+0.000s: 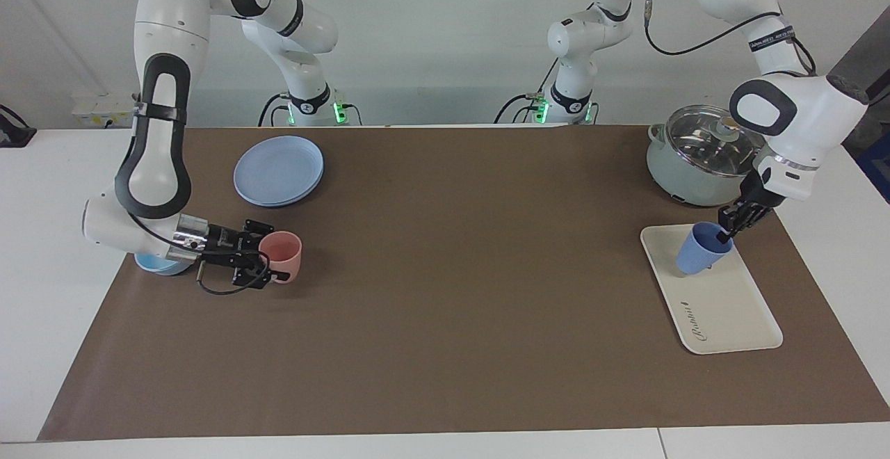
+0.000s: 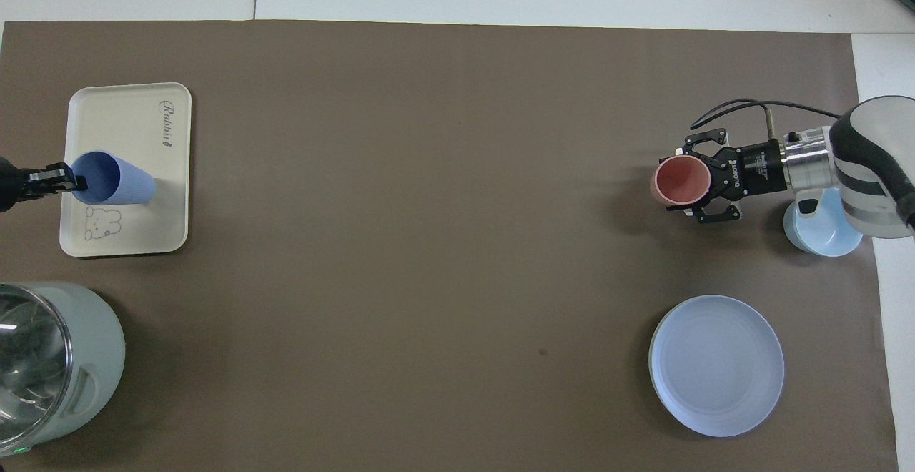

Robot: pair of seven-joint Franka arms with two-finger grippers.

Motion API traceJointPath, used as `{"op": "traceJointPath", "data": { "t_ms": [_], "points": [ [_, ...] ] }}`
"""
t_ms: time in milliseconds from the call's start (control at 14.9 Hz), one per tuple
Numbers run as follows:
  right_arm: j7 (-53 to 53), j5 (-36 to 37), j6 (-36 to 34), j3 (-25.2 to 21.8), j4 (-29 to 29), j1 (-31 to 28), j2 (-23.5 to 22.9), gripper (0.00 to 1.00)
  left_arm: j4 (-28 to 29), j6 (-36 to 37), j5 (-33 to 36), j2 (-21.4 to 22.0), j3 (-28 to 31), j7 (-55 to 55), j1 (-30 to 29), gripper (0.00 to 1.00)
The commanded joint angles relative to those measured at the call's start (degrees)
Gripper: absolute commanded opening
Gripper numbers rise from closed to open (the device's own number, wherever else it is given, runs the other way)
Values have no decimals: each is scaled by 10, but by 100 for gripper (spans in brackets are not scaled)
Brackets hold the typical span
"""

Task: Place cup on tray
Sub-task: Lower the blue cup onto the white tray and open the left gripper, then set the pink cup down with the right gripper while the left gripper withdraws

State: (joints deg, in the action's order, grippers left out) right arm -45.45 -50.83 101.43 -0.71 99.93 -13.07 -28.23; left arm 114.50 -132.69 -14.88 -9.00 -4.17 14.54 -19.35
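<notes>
I should keep holding the pink tumbler with my right gripper and lower it about 2 cm until its base stands on the brown mat, and only then let go, because the tumbler is hanging above its shadow there.
The periwinkle-blue cup (image 1: 697, 257) (image 2: 120, 187) leans over the cream tray (image 1: 726, 316) (image 2: 129, 118), its base down at the tray's surface near the bear drawing. My left gripper (image 1: 726, 235) (image 2: 76, 184) is shut on the cup's rim, one finger inside the mouth. Whether the base rests fully on the tray I cannot tell. My right gripper (image 1: 275, 253) (image 2: 679, 182) is shut on a pink tumbler (image 1: 282, 256) (image 2: 680, 180), held low at the brown mat toward the right arm's end of the table.
A lidded pale-green pot (image 1: 702, 156) (image 2: 43, 365) stands nearer the robots than the tray. A round blue plate (image 1: 278, 170) (image 2: 716, 365) lies near the right arm's base. A light-blue bowl (image 1: 154, 265) (image 2: 822, 232) sits partly under the right arm's wrist.
</notes>
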Motion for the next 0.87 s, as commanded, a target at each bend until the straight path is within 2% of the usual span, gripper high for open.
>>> {"op": "traceJointPath", "data": {
  "t_ms": [0, 67, 134, 202, 336, 403, 471, 538, 605, 807],
  "points": [
    [7, 13, -6, 5, -14, -15, -9, 0, 17, -34, 6, 0, -8, 19, -8, 24],
    [7, 13, -3, 5, -13, -15, -9, 0, 16, -37, 6, -1, -8, 20, -5, 88],
    [8, 14, 5, 4, -8, -16, -9, 0, 9, -33, 6, -2, -8, 19, -5, 100],
    [15, 18, 13, 4, -4, -19, -9, 0, -4, -24, 6, -3, -8, 19, -4, 100],
    [40, 20, 15, 4, 9, -23, -6, 0, -45, 38, 8, 0, -7, 17, -1, 100],
    [42, 20, 13, 4, 9, -25, -5, 22, -73, 85, 17, 4, -8, 17, -1, 100],
    [47, 19, 11, 4, 9, -27, -5, 53, -107, 135, 45, 4, -14, 15, 3, 100],
    [62, 19, 10, 4, 10, -28, -5, 71, -137, 176, 70, 5, -15, 11, 18, 100],
    [99, 20, 8, 4, 11, -30, -3, 95, -152, 205, 80, 6, -14, 8, 39, 100],
    [123, 21, 10, 1, 15, -30, -2, 96, -147, 252, 103, 44, -15, -49, 98, 100]
  ]
}}
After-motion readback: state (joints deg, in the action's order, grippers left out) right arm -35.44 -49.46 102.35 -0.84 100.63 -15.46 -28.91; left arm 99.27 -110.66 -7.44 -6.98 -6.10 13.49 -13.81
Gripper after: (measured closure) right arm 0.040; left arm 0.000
